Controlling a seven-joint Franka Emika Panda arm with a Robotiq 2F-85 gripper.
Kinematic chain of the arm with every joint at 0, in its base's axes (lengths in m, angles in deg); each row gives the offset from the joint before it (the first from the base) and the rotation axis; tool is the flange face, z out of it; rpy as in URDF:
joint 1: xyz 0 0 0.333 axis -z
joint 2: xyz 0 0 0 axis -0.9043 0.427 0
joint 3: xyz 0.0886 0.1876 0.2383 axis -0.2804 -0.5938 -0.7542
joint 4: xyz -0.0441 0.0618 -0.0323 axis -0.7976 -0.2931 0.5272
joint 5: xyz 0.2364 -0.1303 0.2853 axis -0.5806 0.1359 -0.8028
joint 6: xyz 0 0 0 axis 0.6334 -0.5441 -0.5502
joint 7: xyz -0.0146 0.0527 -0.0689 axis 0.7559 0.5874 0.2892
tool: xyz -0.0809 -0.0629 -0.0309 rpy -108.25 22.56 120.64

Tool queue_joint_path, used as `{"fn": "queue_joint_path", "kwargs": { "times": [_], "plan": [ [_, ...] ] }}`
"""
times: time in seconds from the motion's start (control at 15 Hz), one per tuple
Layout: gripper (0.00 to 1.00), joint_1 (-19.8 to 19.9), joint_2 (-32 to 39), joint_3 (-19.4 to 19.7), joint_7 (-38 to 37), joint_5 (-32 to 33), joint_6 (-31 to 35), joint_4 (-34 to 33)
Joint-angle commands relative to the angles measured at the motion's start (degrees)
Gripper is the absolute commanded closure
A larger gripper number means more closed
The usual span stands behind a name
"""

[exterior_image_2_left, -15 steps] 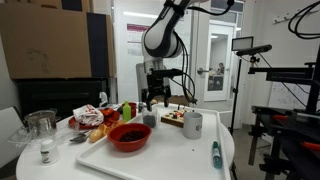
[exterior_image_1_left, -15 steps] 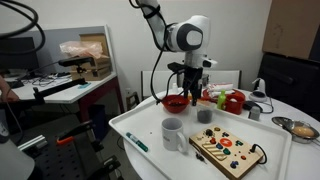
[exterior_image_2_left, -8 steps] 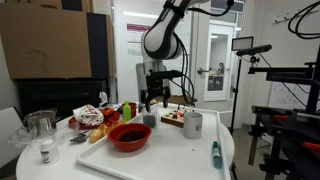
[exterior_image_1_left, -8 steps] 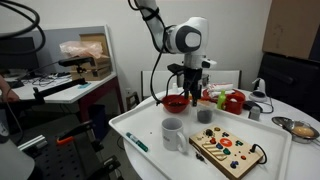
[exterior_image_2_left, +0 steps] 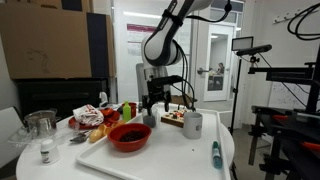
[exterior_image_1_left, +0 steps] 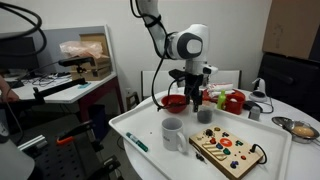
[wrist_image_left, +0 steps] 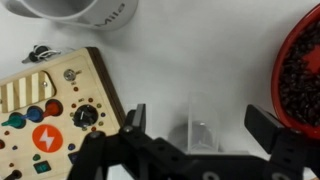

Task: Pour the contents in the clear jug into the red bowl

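Observation:
The jug's handle (wrist_image_left: pixel 203 128) is between my gripper's open fingers in the wrist view. My gripper is already low enough to start closing: it should close on the jug next, easing slightly outward as it does.
The clear jug (wrist_image_left: pixel 203 128) is a small translucent cup standing upright on the white tray (exterior_image_1_left: pixel 150 150). It shows in both exterior views (exterior_image_1_left: pixel 204 115) (exterior_image_2_left: pixel 149 119). My gripper (wrist_image_left: pixel 200 122) is open, with one finger on each side of the jug and a gap on both sides. Its fingertips are already lower than the jug's rim in both exterior views (exterior_image_1_left: pixel 196 99) (exterior_image_2_left: pixel 154 103). The red bowl (wrist_image_left: pixel 300 70) lies right next to the jug, with a dark grainy inside, and also shows in both exterior views (exterior_image_1_left: pixel 176 102) (exterior_image_2_left: pixel 128 136).
A white mug (exterior_image_1_left: pixel 173 133) (wrist_image_left: pixel 85 12) and a wooden board with coloured buttons (exterior_image_1_left: pixel 228 152) (wrist_image_left: pixel 50 110) share the tray. A green marker (exterior_image_1_left: pixel 137 143) lies near the tray's edge. A red mug, a green bottle (exterior_image_1_left: pixel 233 101) and a metal bowl (exterior_image_1_left: pixel 298 127) stand off the tray.
My gripper has come down and shifted a little sideways, closer over the clear jug. The jug, bowl and mug have not moved.

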State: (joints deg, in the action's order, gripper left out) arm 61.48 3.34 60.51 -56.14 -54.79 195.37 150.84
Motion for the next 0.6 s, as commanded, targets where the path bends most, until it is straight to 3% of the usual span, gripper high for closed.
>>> {"fn": "queue_joint_path", "kwargs": {
  "times": [0.0, 0.53],
  "plan": [
    [0.00, -0.9, 2.5, 1.2, -1.5, 0.3, 0.1, -3.1],
    [0.00, -0.6, 3.9, 1.2, -2.6, -0.5, -1.5, -6.0]
  ]
}}
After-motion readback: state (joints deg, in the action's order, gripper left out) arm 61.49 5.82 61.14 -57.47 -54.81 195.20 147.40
